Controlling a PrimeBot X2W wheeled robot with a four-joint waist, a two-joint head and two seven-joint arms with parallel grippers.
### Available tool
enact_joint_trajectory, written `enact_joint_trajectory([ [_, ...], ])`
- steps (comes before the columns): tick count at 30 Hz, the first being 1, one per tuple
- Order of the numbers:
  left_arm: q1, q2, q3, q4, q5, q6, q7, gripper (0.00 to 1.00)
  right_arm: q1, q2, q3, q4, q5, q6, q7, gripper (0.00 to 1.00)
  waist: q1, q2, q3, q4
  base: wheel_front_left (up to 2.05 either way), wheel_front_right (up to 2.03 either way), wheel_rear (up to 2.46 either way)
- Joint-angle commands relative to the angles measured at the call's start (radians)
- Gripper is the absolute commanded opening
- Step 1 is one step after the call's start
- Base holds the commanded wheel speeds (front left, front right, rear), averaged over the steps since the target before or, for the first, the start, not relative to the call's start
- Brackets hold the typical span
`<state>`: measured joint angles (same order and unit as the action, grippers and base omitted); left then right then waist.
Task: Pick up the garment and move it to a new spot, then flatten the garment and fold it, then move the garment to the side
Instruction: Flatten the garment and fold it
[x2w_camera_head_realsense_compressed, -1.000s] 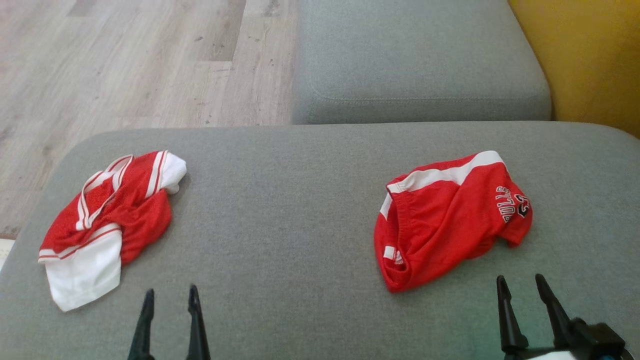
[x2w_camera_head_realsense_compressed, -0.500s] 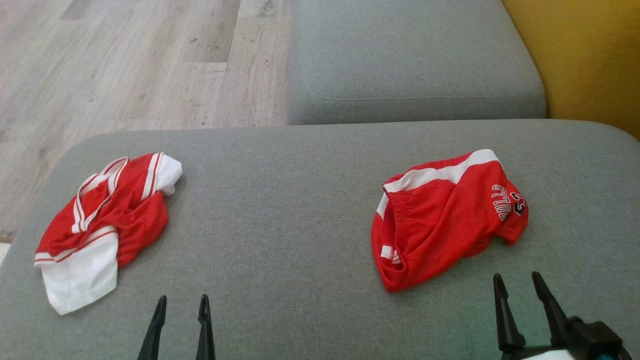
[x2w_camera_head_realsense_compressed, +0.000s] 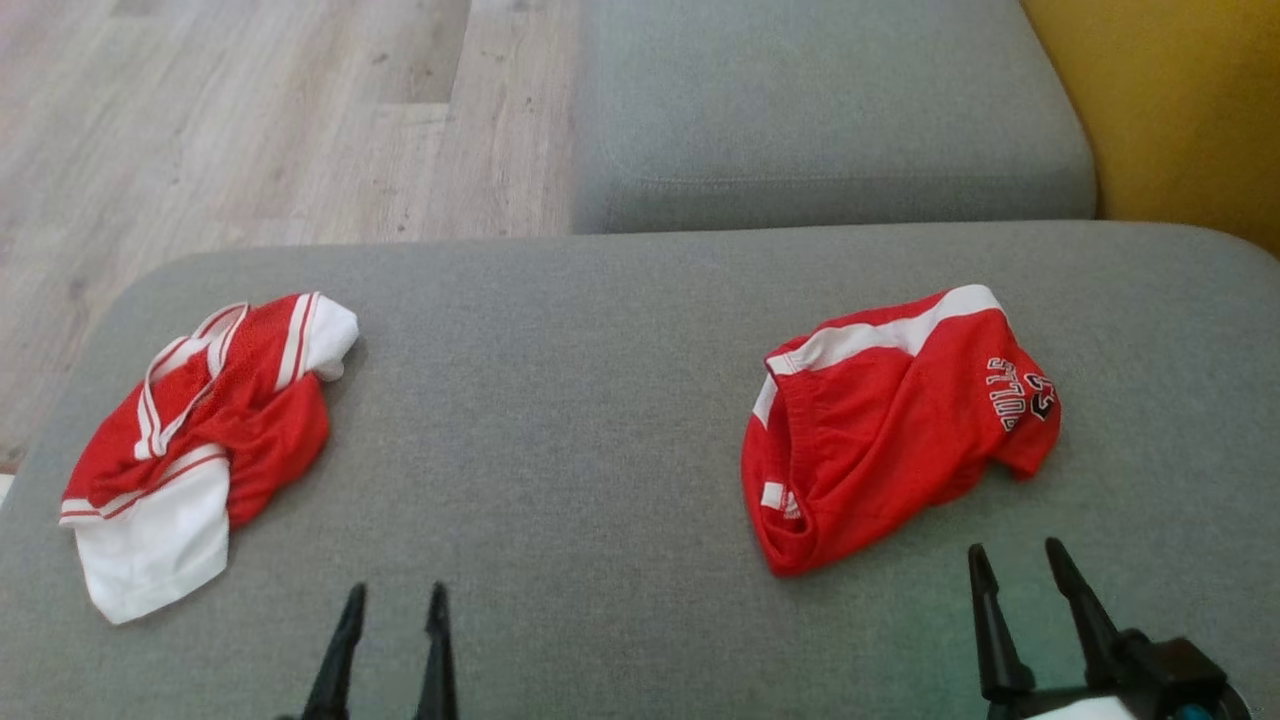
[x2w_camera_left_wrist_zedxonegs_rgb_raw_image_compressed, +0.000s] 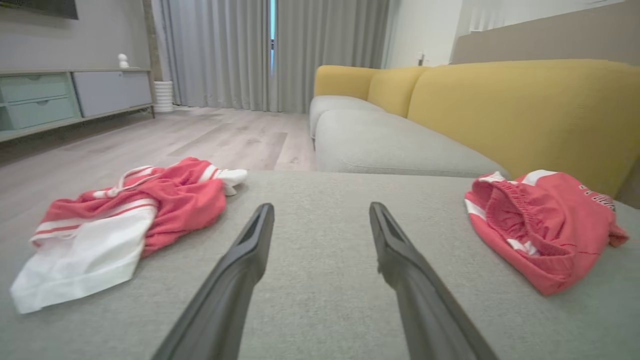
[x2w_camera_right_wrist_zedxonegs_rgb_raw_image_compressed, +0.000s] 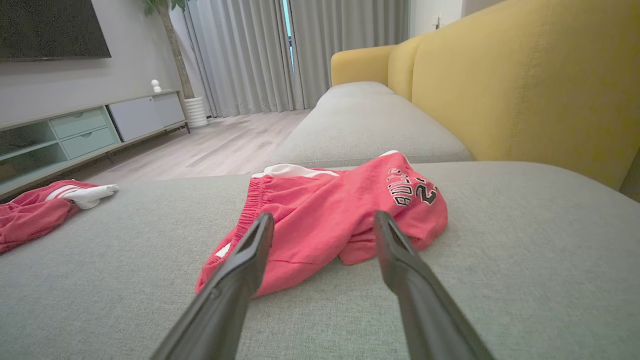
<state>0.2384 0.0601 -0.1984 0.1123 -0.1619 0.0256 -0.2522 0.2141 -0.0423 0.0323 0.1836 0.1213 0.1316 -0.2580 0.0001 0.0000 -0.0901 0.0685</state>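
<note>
My left gripper is to pick up the red shorts (x2w_camera_head_realsense_compressed: 894, 426) next, holding them by the waistband's white-striped corner (x2w_camera_head_realsense_compressed: 781, 362), so that it can move the shorts and flatten them.
Two crumpled garments lie on the grey cushion (x2w_camera_head_realsense_compressed: 560, 400). A red and white jersey (x2w_camera_head_realsense_compressed: 200, 440) (x2w_camera_left_wrist_zedxonegs_rgb_raw_image_compressed: 125, 220) (x2w_camera_right_wrist_zedxonegs_rgb_raw_image_compressed: 35, 212) sits at the left. Red shorts with a white stripe and black lettering (x2w_camera_head_realsense_compressed: 890, 430) (x2w_camera_left_wrist_zedxonegs_rgb_raw_image_compressed: 540, 225) (x2w_camera_right_wrist_zedxonegs_rgb_raw_image_compressed: 325, 205) sit at the right. My left gripper (x2w_camera_head_realsense_compressed: 396, 592) (x2w_camera_left_wrist_zedxonegs_rgb_raw_image_compressed: 321, 206) is open over bare cushion between the two, nearer the jersey. My right gripper (x2w_camera_head_realsense_compressed: 1013, 548) (x2w_camera_right_wrist_zedxonegs_rgb_raw_image_compressed: 324, 215) is open just short of the shorts' near edge, touching nothing.
A second grey seat cushion (x2w_camera_head_realsense_compressed: 830, 110) lies beyond, with a yellow sofa back (x2w_camera_head_realsense_compressed: 1180, 110) to the right. Wooden floor (x2w_camera_head_realsense_compressed: 250, 120) drops off past the cushion's far left edge. A low cabinet (x2w_camera_left_wrist_zedxonegs_rgb_raw_image_compressed: 55, 100) and curtains (x2w_camera_left_wrist_zedxonegs_rgb_raw_image_compressed: 250, 50) stand far off.
My left gripper has slid to the right along the near edge. The right gripper has edged slightly left. The head view has shifted a little; both garments lie as before.
</note>
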Motion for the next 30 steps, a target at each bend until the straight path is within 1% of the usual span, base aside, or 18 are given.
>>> enact_joint_trajectory([
  [1, -0.093, -0.01, 0.013, -0.016, -0.012, -0.008, -0.009, 1.0, -0.064, -0.008, 0.037, -0.035, -0.014, -0.001, -0.004, 1.0, -0.0001, 0.0, 0.017, -0.008, 0.0, 0.0, 0.0],
  [3, -0.136, -0.01, -0.013, 0.015, -0.035, -0.027, -0.01, 1.0, -0.08, -0.008, 0.051, -0.033, -0.027, -0.001, -0.004, 1.0, -0.0001, 0.0, 0.038, -0.016, 0.0, 0.0, 0.0],
  [5, -0.187, -0.01, -0.044, 0.051, -0.062, -0.05, -0.01, 1.0, -0.101, -0.008, 0.06, -0.03, -0.017, -0.001, -0.004, 1.0, -0.0001, 0.0, 0.059, -0.026, 0.0, 0.0, 0.0],
  [7, -0.245, -0.01, -0.074, 0.088, -0.113, -0.07, -0.01, 1.0, -0.125, -0.008, 0.082, -0.028, -0.037, -0.001, -0.004, 1.0, -0.0001, 0.0, 0.082, -0.036, 0.0, 0.0, 0.0],
  [9, -0.31, -0.01, -0.105, 0.126, -0.162, -0.086, -0.01, 1.0, -0.148, -0.008, 0.089, -0.028, -0.029, -0.001, -0.004, 1.0, -0.0001, 0.0, 0.105, -0.047, 0.0, 0.0, 0.0],
  [12, -0.427, -0.01, -0.159, 0.186, -0.256, -0.11, 0.007, 1.0, -0.197, -0.01, 0.108, -0.037, -0.025, -0.001, -0.004, 1.0, -0.0001, 0.0, 0.175, -0.068, 0.0, 0.0, 0.0],
  [15, -0.555, -0.01, -0.213, 0.234, -0.395, -0.13, 0.063, 1.0, -0.25, -0.012, 0.124, -0.04, -0.006, -0.001, -0.004, 1.0, -0.0001, 0.0, 0.247, -0.09, 0.0, 0.0, 0.0],
  [16, -0.555, -0.01, -0.213, 0.234, -0.395, -0.13, 0.063, 1.0, -0.25, -0.012, 0.124, -0.04, -0.006, -0.001, -0.004, 1.0, -0.0001, 0.0, 0.247, -0.09, 0.0, 0.0, 0.0],
  [20, -0.71, -0.01, -0.28, 0.29, -0.538, -0.143, 0.138, 1.0, -0.311, -0.022, 0.142, -0.051, 0.008, -0.001, -0.004, 1.0, -0.0001, 0.0, 0.33, -0.119, 0.0, 0.0, 0.0],
  [23, -0.792, -0.01, -0.315, 0.332, -0.642, -0.149, 0.186, 1.0, -0.338, -0.024, 0.137, -0.056, 0.01, -0.001, -0.004, 1.0, -0.0001, 0.0, 0.37, -0.146, 0.0, 0.0, 0.0],
  [28, -0.879, -0.01, -0.355, 0.384, -0.803, -0.154, 0.261, 1.0, -0.358, -0.028, 0.146, -0.062, -0.001, -0.001, -0.004, 1.0, -0.0001, 0.0, 0.413, -0.192, 0.0, 0.0, 0.0],
  [30, -0.903, -0.01, -0.368, 0.395, -0.851, -0.155, 0.288, 1.0, -0.361, -0.026, 0.148, -0.064, -0.002, -0.001, -0.004, 1.0, -0.0001, 0.0, 0.424, -0.209, 0.0, 0.0, 0.0],
])
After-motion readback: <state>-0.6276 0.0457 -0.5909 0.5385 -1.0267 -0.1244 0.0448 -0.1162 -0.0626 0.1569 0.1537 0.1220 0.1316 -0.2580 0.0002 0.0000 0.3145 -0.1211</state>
